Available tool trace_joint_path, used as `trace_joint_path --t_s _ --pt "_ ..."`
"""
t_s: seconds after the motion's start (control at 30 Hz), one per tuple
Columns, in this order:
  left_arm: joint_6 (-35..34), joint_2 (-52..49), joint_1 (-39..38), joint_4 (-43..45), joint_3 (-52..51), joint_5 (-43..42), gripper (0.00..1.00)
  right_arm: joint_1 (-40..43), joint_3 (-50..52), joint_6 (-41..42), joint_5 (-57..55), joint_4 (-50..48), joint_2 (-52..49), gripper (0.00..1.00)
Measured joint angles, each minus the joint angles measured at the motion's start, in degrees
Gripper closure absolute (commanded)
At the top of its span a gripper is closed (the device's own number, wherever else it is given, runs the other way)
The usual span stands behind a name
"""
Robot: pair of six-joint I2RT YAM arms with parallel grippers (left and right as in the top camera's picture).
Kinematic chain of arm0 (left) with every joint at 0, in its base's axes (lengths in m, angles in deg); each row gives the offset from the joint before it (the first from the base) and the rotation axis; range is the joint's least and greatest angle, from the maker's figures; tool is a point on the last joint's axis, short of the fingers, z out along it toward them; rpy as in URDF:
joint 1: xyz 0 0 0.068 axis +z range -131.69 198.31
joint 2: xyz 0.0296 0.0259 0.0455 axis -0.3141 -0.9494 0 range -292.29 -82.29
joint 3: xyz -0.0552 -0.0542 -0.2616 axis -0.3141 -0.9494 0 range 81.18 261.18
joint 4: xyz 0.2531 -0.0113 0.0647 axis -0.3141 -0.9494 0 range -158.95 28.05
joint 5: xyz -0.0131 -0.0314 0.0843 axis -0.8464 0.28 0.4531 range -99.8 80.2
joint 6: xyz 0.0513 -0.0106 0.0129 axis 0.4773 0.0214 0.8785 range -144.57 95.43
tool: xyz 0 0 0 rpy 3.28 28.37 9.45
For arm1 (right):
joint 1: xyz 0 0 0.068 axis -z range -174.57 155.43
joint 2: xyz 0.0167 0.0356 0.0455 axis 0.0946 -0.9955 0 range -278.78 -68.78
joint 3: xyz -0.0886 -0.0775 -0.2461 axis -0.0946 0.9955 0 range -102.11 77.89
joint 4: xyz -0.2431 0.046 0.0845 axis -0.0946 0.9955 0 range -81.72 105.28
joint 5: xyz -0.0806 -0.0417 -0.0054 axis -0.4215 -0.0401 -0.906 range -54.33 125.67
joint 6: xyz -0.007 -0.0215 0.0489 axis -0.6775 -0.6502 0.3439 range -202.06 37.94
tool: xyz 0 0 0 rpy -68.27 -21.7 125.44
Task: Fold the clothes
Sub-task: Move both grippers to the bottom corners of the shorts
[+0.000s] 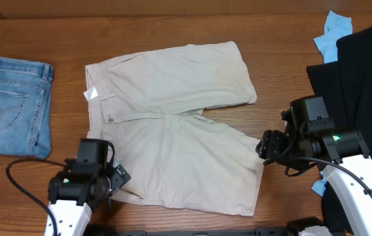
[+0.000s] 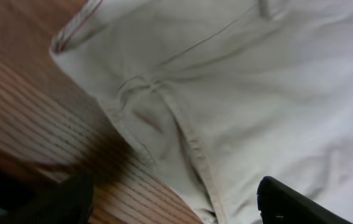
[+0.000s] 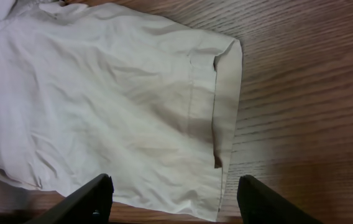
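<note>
My left gripper grabs the khaki shorts (image 1: 173,118) at the near waistband corner next, to fold the near leg over the far one.
Pale beige khaki shorts (image 1: 173,118) lie spread flat in the middle of the table, waistband to the left with a small white label (image 1: 92,94). My left gripper (image 1: 115,178) is open, low over the near waistband corner (image 2: 164,118). My right gripper (image 1: 262,147) is open at the near leg's hem (image 3: 217,112), one finger over cloth and one over bare wood. A black garment (image 1: 363,78) and a light blue garment (image 1: 333,33) lie at the far right.
Folded blue jeans (image 1: 14,105) lie at the left edge. The wooden table (image 1: 284,78) shows between the shorts and the black garment. A cable (image 1: 22,183) trails from the left arm.
</note>
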Motion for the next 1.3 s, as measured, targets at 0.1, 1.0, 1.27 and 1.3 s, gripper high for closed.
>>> trace_joint_path --t_s 0.1,1.0,1.27,1.3 --pt "-4.2 0.0 0.0 2.4 -4.0 0.4 0.15 0.0 0.0 0.2 0.0 -0.2 0.0 0.27" --pt "-8.1 -0.2 14.9 8.6 -5.6 9.7 0.27 0.0 0.0 0.4 0.0 -0.9 -0.5 0.22" --pt "-5.2 -11.0 15.3 19.1 -9.3 9.2 0.3 0.0 0.0 0.4 0.0 -0.9 -0.5 0.22" --pt "-5.2 -12.9 15.3 20.7 -9.3 9.2 0.31 0.0 0.0 0.4 0.0 -0.9 -0.5 0.21"
